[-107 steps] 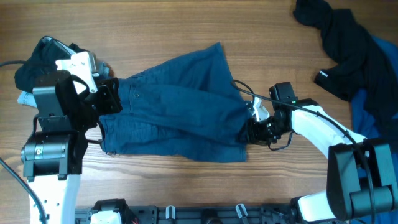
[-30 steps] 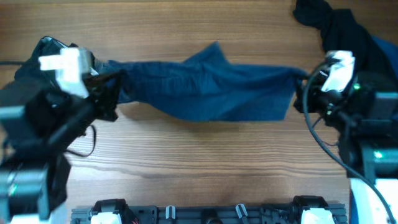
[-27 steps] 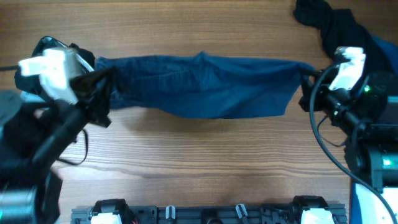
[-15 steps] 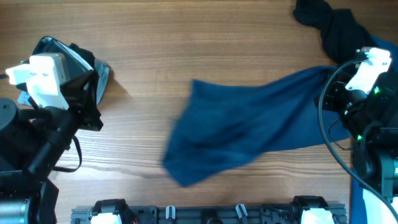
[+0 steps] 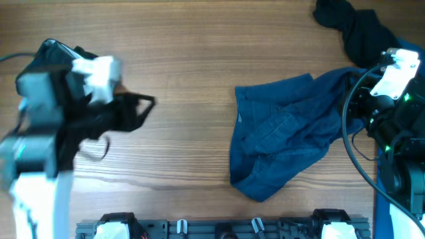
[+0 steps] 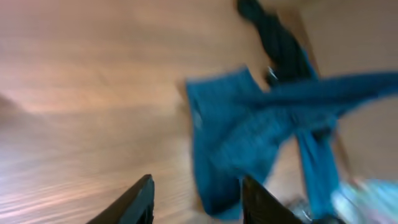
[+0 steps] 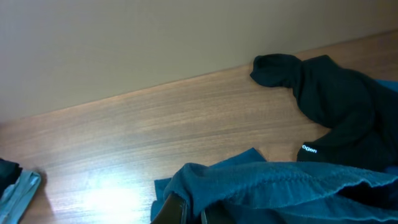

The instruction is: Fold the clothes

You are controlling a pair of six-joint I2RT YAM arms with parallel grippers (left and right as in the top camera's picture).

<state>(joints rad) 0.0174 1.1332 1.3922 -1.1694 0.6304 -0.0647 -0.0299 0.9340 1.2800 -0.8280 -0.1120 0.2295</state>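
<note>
I should next grip the shorts' free edge with my left gripper, away from my right gripper's pinch, so the shorts can be spread open for folding.
The dark teal-blue shorts lie crumpled on the wooden table right of centre, one end lifted to my right gripper. In the right wrist view the shorts drape over the shut fingers, which pinch the cloth. My left gripper is open and empty over bare wood, well left of the shorts. The blurred left wrist view shows its spread fingers with the shorts ahead. A black garment lies at the back right, also in the right wrist view.
A dark and pale-denim pile sits at the far left by the left arm. A brighter blue piece lies at the right edge beside the black garment. Fixtures line the table's front edge.
The left gripper let go of the shorts, which were stretched between both grippers. The shorts swung right and dropped into a heap, still held by the right gripper. The left arm moved inward.
</note>
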